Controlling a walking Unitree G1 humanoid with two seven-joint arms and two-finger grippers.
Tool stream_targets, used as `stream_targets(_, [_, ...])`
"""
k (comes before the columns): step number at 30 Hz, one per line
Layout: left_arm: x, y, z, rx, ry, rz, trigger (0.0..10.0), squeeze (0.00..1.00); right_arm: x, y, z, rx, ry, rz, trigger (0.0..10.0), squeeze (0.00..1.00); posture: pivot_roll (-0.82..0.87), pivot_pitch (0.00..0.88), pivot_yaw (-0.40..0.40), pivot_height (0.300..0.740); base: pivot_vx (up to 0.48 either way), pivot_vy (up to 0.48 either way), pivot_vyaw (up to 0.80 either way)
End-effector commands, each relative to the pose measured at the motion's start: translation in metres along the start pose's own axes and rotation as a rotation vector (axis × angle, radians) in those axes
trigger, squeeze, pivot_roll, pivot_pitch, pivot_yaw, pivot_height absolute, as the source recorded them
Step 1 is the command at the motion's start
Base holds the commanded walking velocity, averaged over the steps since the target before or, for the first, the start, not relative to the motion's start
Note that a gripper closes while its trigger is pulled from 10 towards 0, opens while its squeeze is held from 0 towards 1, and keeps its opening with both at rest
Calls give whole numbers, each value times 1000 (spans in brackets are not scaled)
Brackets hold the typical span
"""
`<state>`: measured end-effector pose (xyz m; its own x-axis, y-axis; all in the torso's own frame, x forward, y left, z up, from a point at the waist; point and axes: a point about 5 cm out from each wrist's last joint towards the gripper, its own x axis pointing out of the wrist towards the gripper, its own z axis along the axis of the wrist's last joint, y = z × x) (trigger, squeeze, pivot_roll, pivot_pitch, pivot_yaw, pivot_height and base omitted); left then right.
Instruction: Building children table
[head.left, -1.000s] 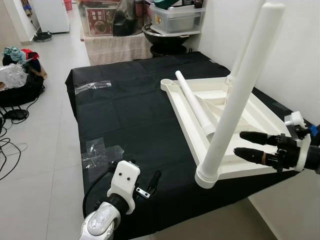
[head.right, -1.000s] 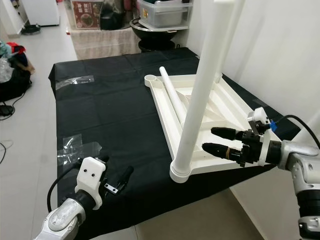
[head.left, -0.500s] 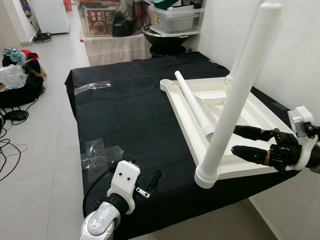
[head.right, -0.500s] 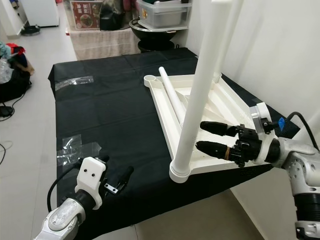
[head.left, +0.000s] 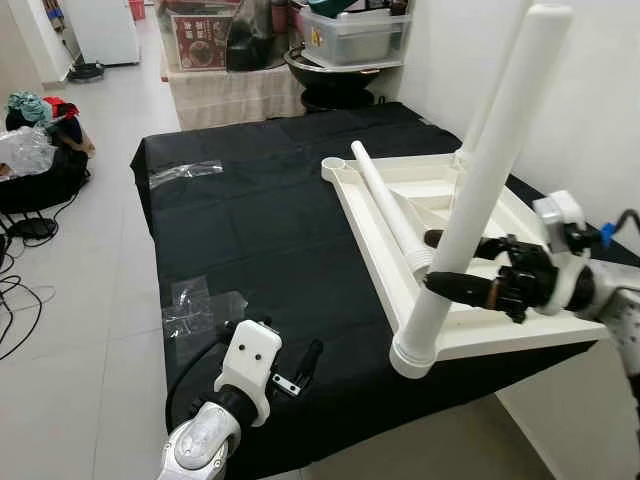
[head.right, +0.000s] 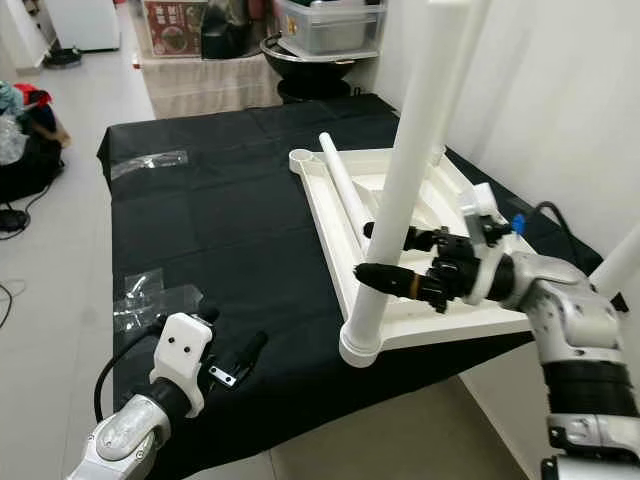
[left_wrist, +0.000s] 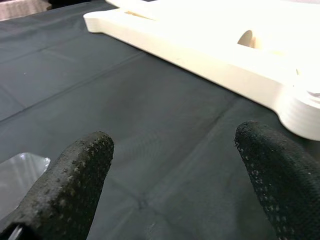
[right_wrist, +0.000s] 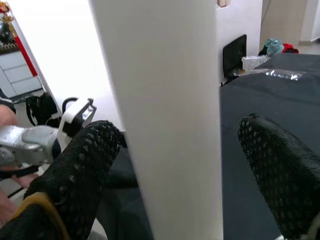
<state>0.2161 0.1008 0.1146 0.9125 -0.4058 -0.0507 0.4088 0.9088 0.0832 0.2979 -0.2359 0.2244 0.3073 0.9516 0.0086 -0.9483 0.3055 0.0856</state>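
The broad panel (head.left: 428, 187) is far wider than my open fingers. My right gripper should grab the white children's table top by its upright corner leg (head.left: 450, 265) next.
The white children's tabletop (head.left: 505, 330) lies upside down on the black cloth. One white leg (head.left: 480, 200) stands upright in its near corner socket, and a second upright leg (head.right: 455, 90) rises at the far right corner. A loose leg (head.left: 385, 205) lies inside the tabletop. My right gripper (head.left: 432, 262) is open, with one black finger on each side of the near upright leg (right_wrist: 165, 125), low on it. My left gripper (left_wrist: 170, 175) hangs open just above the cloth near the table's front left edge, apart from the tabletop (left_wrist: 210, 50).
A white wall runs close along the right side. Clear tape patches (head.left: 185, 172) and crumpled plastic (head.left: 200, 300) lie on the cloth. A storage box (head.left: 355, 35) and dark bowl (head.left: 330, 70) stand behind the table. Bags (head.left: 30, 150) and cables lie on the floor to the left.
My right gripper has moved left from beside the tabletop's right edge until its open fingers straddle the near upright leg. The left arm has stayed put.
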Motion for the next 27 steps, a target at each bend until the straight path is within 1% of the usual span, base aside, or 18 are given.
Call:
stream_targets(1, [0,-1,-2,14,8,-7,10000,0,5,-3,-2,19,17,4,10000,0,60,18,-62,740,0,0,0])
stream_targets(2, [0,-1,-2,14,8,-7,10000,0,7,-7,-1,31,16,7,10000,0,60,19,-64,740,0,0,0])
stream_targets(3, [0,-1,-2,14,9,-5,10000,0,9,-11,-1,35,17,-3,0,0,60,21,-64,740,0,0,0])
stream_targets(11, [-1,-1,-2,13,10,-3,10000,0,9,-15,-2,43,23,-12,0,0,57,23,-63,740,0,0,0])
stream_targets(13, [-1,-1,-2,12,12,-5,10000,0,6,-16,-9,51,38,-48,0,0,53,24,-58,740,0,0,0])
stream_targets(14, [-1,-1,-2,12,12,-5,10000,0,6,-16,-9,51,38,-48,0,0,53,24,-58,740,0,0,0])
stream_targets(16, [-1,-1,-2,11,13,-9,10000,0,4,-20,-16,34,57,-140,0,0,52,25,-57,740,0,0,0])
stream_targets(17, [0,-1,-3,11,14,-11,10000,0,4,-27,-21,-3,71,-254,0,0,50,25,-55,740,0,0,0])
stream_targets(19, [0,-1,-3,11,14,-12,10000,0,4,-29,-22,-11,73,-277,0,0,50,25,-55,740,0,0,0])
stream_targets(20, [0,-1,-3,11,14,-13,10000,0,6,-33,-24,-31,83,-367,0,0,47,27,-54,740,0,0,0])
stream_targets(22, [0,-1,-3,11,15,-16,10000,0,9,-37,-27,-58,92,-501,0,0,44,27,-52,740,0,0,0])
stream_targets(24, [0,-1,-3,10,15,-19,10000,0,12,-39,-32,-63,102,-589,0,0,43,26,-51,740,0,0,0])
stream_targets(25, [0,-1,-3,10,15,-19,10000,0,12,-39,-32,-63,102,-589,0,0,43,26,-51,740,0,0,0])
stream_targets(27, [0,-2,-3,11,15,-21,10000,0,16,-39,-38,-71,120,-652,0,0,42,26,-49,740,0,0,0])
